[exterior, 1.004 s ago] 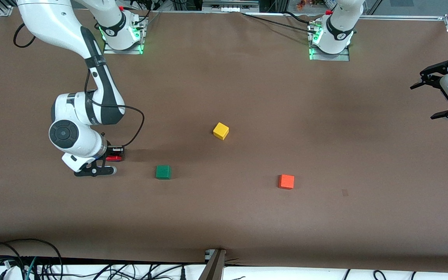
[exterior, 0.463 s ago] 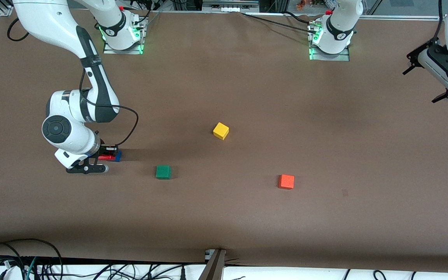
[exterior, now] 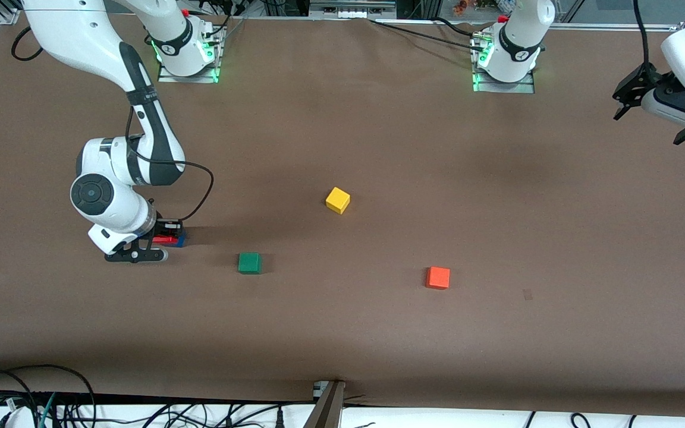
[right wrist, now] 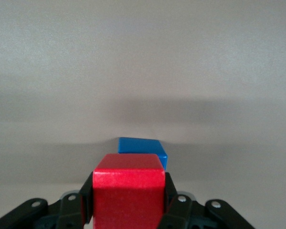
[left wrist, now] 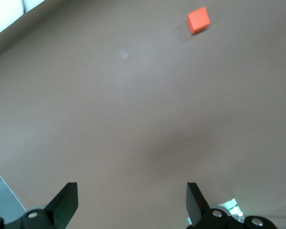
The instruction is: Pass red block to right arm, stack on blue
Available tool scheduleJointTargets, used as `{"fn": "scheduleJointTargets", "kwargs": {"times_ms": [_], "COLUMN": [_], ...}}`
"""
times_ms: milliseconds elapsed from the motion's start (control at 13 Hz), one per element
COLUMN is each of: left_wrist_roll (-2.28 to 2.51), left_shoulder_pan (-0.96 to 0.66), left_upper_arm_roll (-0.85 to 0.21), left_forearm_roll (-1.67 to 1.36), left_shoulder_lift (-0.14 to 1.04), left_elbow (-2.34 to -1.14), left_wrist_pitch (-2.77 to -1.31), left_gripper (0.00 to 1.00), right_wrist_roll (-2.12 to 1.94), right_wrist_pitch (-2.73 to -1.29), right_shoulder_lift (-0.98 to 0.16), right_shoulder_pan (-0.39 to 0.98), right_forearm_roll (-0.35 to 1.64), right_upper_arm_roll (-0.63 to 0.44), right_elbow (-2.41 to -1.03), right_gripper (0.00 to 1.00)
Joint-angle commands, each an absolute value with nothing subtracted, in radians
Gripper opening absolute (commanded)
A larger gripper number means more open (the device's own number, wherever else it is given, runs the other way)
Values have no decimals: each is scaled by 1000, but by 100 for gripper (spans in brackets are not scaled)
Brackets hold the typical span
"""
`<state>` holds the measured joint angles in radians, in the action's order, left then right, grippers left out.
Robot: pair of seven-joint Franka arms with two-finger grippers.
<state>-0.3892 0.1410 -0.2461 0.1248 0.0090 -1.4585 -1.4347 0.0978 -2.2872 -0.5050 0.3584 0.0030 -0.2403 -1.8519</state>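
Observation:
My right gripper releases the red block (exterior: pixel 165 239) now, since the block lines up over the blue cube (exterior: pixel 181 241).
My right gripper (exterior: pixel 163 239) is shut on the red block (exterior: pixel 165 239), low over the table near the right arm's end. In the right wrist view the red block (right wrist: pixel 128 191) fills the space between the black fingers (right wrist: pixel 86 200). The blue cube (right wrist: pixel 143 149) rests on the table beneath it, and the red block hides part of it. From the front, a sliver of the blue cube (exterior: pixel 181 241) shows beside the red block. I cannot tell whether the two touch. My left gripper (exterior: pixel 646 98) hangs open and empty, up in the air at the left arm's end; its fingers (left wrist: pixel 66 202) stand wide apart.
A green cube (exterior: pixel 250 263), a yellow cube (exterior: pixel 338 200) and an orange cube (exterior: pixel 438 277) lie apart on the brown table (exterior: pixel 378 333). The orange cube (left wrist: pixel 199 20) also shows in the left wrist view. Cables run along the table's near edge.
My right gripper has shifted slightly toward the right arm's end with the red block, uncovering the blue cube's edge. The left arm has swung upward, toward the robots' side.

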Motion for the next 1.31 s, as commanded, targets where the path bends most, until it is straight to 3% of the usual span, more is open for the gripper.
{"fn": "scheduleJointTargets", "kwargs": {"times_ms": [0,309,695,772,926,1004,1235], "left_wrist_roll": [-306,-195,-62,-51,-49,-49,-48], "left_shoulder_pan": [111,33,28,28,28,34,51], "left_upper_arm_roll": [-204,-24,-12,-12,-14,-12,-6], "left_forearm_roll": [97,23,0,0,-6,-30,-44], "left_shoulder_lift": [-51,-49,-51,-43,-38,-41,-41], "left_elbow": [-1534,-1607,-1676,-1678,-1671,-1672,-1672], "left_wrist_pitch": [-1529,-1548,-1591,-1601,-1603,-1603,-1605], "left_gripper": [100,100,100,100,100,100,100], "right_wrist_roll": [112,110,110,110,110,103,91], "right_wrist_pitch": [-2299,-2306,-2306,-2306,-2306,-2303,-2283], "right_shoulder_lift": [-471,-471,-471,-471,-471,-471,-448], "right_shoulder_pan": [365,365,365,365,365,365,367], "right_forearm_roll": [-3,-3,-3,-5,-3,-5,-6], "right_upper_arm_roll": [-245,-255,-255,-255,-261,-262,-278], "right_elbow": [-1885,-1885,-1890,-1890,-1890,-1885,-1846], "right_gripper": [0,0,0,10,63,98,100]}}
